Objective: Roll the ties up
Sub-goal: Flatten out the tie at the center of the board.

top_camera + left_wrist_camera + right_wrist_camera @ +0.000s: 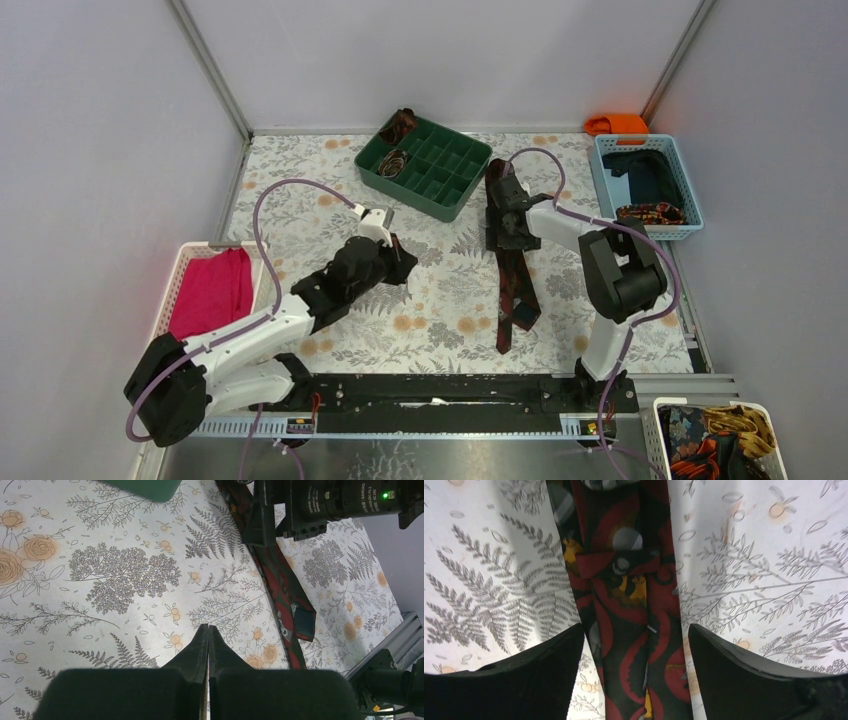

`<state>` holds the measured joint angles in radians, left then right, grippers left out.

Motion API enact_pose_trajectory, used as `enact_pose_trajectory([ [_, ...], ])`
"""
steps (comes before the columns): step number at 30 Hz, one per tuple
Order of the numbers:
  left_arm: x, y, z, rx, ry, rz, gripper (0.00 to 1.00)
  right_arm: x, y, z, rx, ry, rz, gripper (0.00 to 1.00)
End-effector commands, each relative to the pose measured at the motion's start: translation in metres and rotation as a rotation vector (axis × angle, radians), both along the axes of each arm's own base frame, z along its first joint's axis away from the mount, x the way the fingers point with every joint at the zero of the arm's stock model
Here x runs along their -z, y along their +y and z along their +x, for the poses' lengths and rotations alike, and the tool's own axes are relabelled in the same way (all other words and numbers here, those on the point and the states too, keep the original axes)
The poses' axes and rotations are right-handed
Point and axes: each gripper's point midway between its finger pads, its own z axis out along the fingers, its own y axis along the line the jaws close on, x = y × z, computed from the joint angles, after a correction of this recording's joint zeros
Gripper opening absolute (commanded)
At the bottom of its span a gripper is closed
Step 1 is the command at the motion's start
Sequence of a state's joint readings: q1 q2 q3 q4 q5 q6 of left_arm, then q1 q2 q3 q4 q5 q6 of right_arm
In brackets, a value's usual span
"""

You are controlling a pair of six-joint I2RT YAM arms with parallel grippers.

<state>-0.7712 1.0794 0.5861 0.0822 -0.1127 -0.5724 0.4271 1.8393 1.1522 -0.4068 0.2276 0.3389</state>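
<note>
Both edges of the tie lie between my right gripper's fingers and closing would catch the tie's full width, so my right gripper closes next.
A dark maroon tie with red and orange patterning lies unrolled along the floral table, its wide end toward the near edge. My right gripper hangs over the tie's far part. In the right wrist view this gripper is open, and the tie runs between its fingers without either one touching it. My left gripper is to the left of the tie, apart from it. Seen from the left wrist, that gripper is shut on nothing and the tie lies off to the right. Two rolled ties sit in the green tray.
The green compartment tray stands at the back centre. A blue basket at the back right holds a navy cloth and a patterned tie. A white basket at the left holds a pink-red cloth. Another white basket of ties is at the near right.
</note>
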Motion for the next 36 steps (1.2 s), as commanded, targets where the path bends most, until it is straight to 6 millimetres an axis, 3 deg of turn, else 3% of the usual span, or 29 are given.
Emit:
enact_pose_trajectory([
  [1,0.006,0.008,-0.003,-0.020,0.009,0.005,0.00,0.016,-0.008,-0.002,0.019,0.026,-0.053,0.80],
  [3,0.008,0.009,-0.004,-0.020,0.010,0.006,0.00,0.022,-0.012,-0.010,0.019,0.047,-0.063,0.69],
  [5,0.011,0.010,-0.004,-0.021,0.015,0.012,0.00,0.026,-0.012,-0.021,0.016,0.070,-0.045,0.44],
  [10,0.014,0.009,-0.005,-0.014,0.020,0.014,0.00,0.037,-0.005,-0.055,-0.011,0.143,0.008,0.26],
  [12,0.014,0.008,-0.005,-0.011,0.022,0.014,0.00,0.035,0.005,-0.068,-0.035,0.150,0.021,0.24],
  [19,0.011,0.002,-0.010,0.012,0.037,-0.022,0.00,0.025,0.071,-0.126,-0.209,0.217,0.078,0.10],
  [24,0.003,0.007,-0.010,-0.006,0.023,-0.032,0.00,0.033,0.109,-0.198,-0.398,0.332,0.037,0.08],
  [29,0.003,0.018,-0.002,-0.073,0.017,0.012,0.00,0.048,0.098,-0.261,-0.432,0.429,-0.030,0.05],
  [33,0.008,0.018,0.013,-0.127,0.035,0.056,0.00,0.059,0.069,-0.284,-0.336,0.445,-0.031,0.04],
  [36,0.027,0.025,0.035,-0.201,0.106,0.115,0.00,0.060,0.058,-0.291,-0.276,0.431,-0.005,0.03],
])
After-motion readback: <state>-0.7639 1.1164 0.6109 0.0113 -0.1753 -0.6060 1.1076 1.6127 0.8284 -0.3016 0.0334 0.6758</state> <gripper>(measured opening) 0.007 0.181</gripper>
